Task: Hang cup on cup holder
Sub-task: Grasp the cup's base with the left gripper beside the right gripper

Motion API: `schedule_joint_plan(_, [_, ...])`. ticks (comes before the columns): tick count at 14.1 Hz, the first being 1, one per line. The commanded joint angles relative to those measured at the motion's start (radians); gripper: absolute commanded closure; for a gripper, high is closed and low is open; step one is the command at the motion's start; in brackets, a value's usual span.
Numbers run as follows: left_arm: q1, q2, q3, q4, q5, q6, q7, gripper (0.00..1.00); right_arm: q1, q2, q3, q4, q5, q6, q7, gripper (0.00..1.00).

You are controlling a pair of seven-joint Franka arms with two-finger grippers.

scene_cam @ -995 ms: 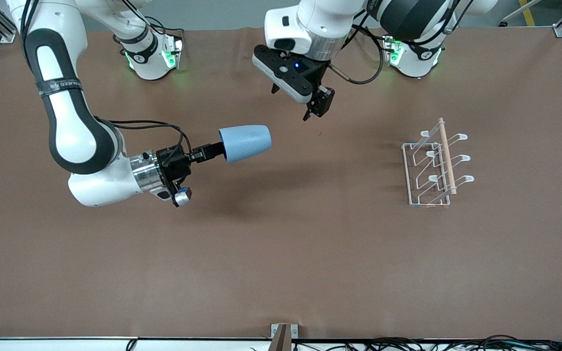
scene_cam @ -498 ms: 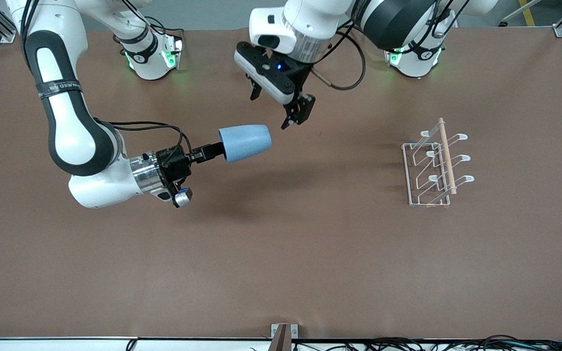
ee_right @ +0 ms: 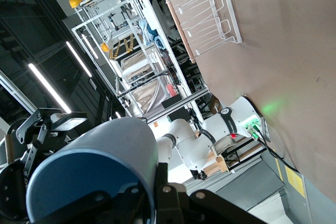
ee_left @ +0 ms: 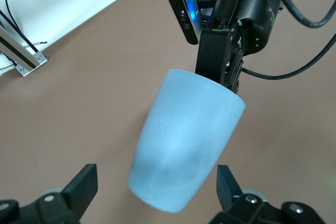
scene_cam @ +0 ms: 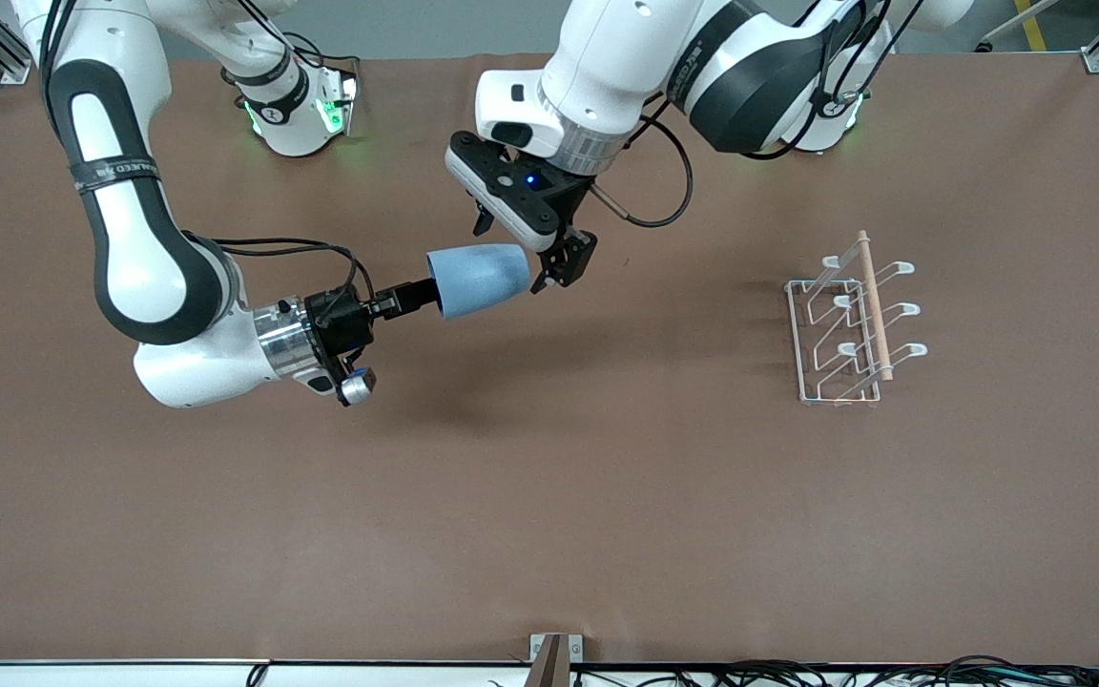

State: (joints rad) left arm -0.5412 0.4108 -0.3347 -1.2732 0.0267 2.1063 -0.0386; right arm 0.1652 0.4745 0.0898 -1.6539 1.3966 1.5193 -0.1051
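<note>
My left gripper will grab the cup's closed end next, so the cup's opening stays free to slide onto the cup holder.
The light-blue cup is held on its side above the table, in mid-air. My right gripper is shut on its rim, with one finger inside the mouth. My left gripper is open and straddles the cup's closed end; its fingers stand clear of the cup on both sides. The right gripper shows at the cup's rim in the left wrist view. The white wire cup holder with its wooden rod stands toward the left arm's end of the table, with nothing on its prongs. It also shows in the right wrist view.
The brown table spreads wide around both arms. Both arm bases stand along the table's edge farthest from the front camera. A small bracket sits at the edge nearest the front camera.
My left gripper has come down and toward the right arm's end, from apart from the cup to straddling its closed end. The right arm and cup have stayed still.
</note>
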Motion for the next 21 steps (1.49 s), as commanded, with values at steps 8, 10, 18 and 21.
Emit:
schedule_joint_plan(8, [-0.051,0.088,0.005,0.061,0.071,0.032,0.084,0.0,0.002,-0.004,0.002,-0.01,0.015,-0.013,-0.025,0.95])
schedule_joint_plan(10, [-0.059,0.098,0.005,0.06,0.091,0.05,0.104,0.0,0.007,-0.004,0.002,-0.01,0.015,-0.013,-0.025,0.95])
schedule_joint_plan(18, [-0.082,0.111,0.002,0.051,0.19,-0.009,0.115,0.64,0.011,-0.004,0.002,-0.01,0.012,-0.013,-0.025,0.91])
schedule_joint_plan(21, [-0.082,0.103,0.002,0.051,0.209,-0.083,0.118,0.67,0.008,-0.005,0.002,-0.009,0.009,-0.011,-0.013,0.01])
